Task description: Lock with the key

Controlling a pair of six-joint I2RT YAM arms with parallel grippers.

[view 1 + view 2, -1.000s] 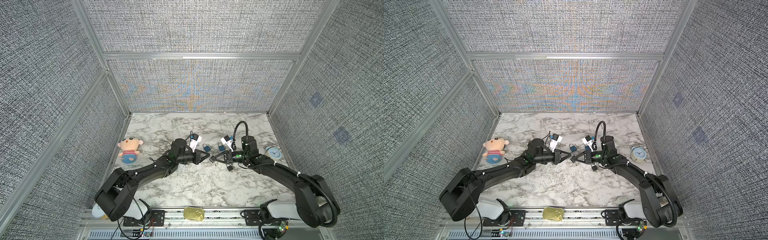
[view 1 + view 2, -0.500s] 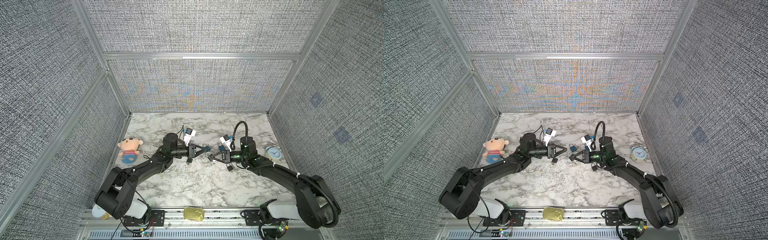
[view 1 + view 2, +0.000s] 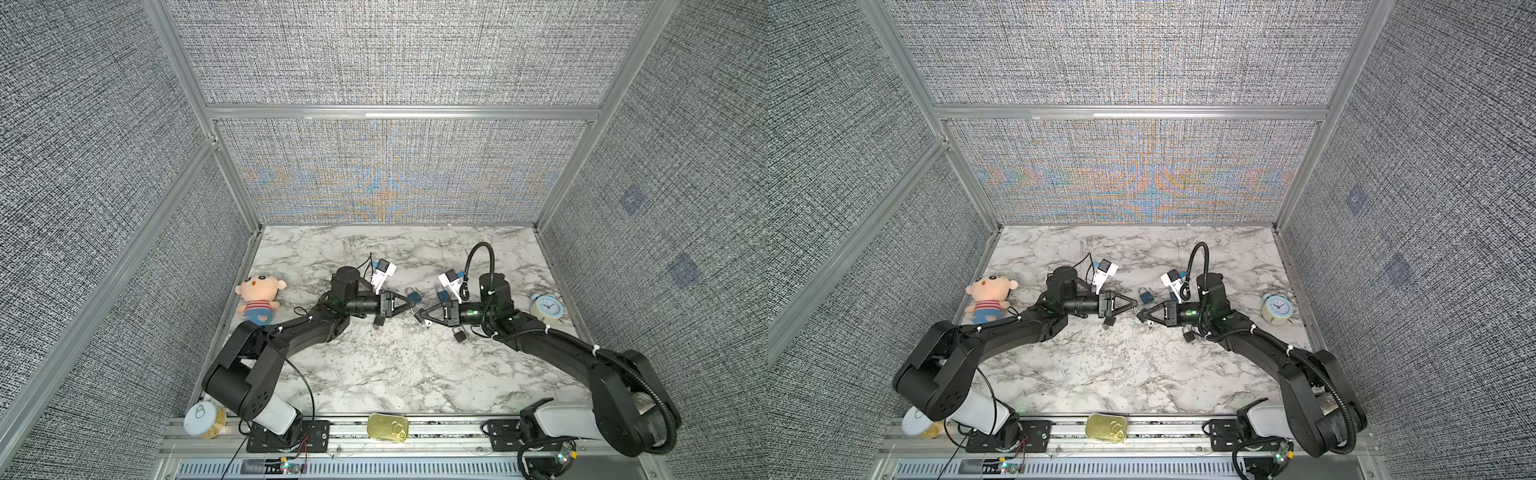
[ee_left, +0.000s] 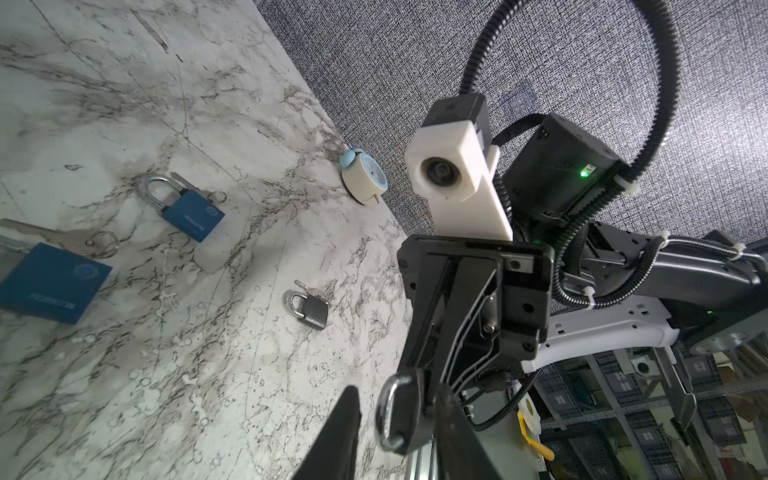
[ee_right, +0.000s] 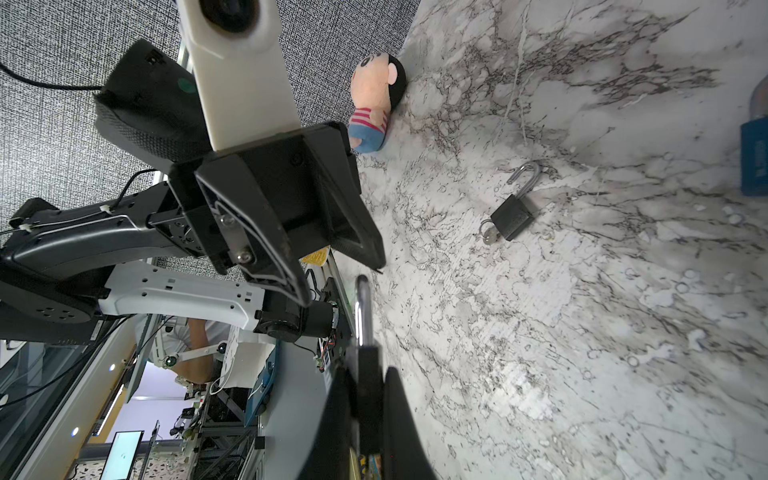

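I need to grab the black padlock by its shackle (image 3: 416, 310) (image 4: 388, 411) with my left gripper next. That leaves the key ring end free to lock with the key.
My right gripper (image 5: 365, 399) is shut on a small black padlock (image 5: 365, 365), shackle (image 4: 388, 411) pointing at the left arm. In both top views it hangs above the table's middle (image 3: 418, 318) (image 3: 1140, 314). What looks like its key ring (image 3: 1148, 326) dangles under it; the key itself is hidden. My left gripper (image 3: 411, 307) (image 3: 1133, 304) is open, nothing between its fingers (image 5: 291, 266), its tips just short of the shackle. A second black padlock (image 5: 513, 212), shackle open and a key in it, lies on the marble under the left gripper (image 3: 378, 321).
A blue padlock (image 4: 191, 210) and a bigger blue one (image 4: 50, 282) lie with keys behind the grippers. Another black padlock (image 4: 309, 309) lies near the right arm. A plush doll (image 3: 257, 297) sits far left, a small alarm clock (image 3: 546, 307) far right, a gold tin (image 3: 387, 428) on the front rail.
My left gripper was shut close against the held padlock; it has opened and drawn slightly back. The right gripper keeps its hold and has barely moved.
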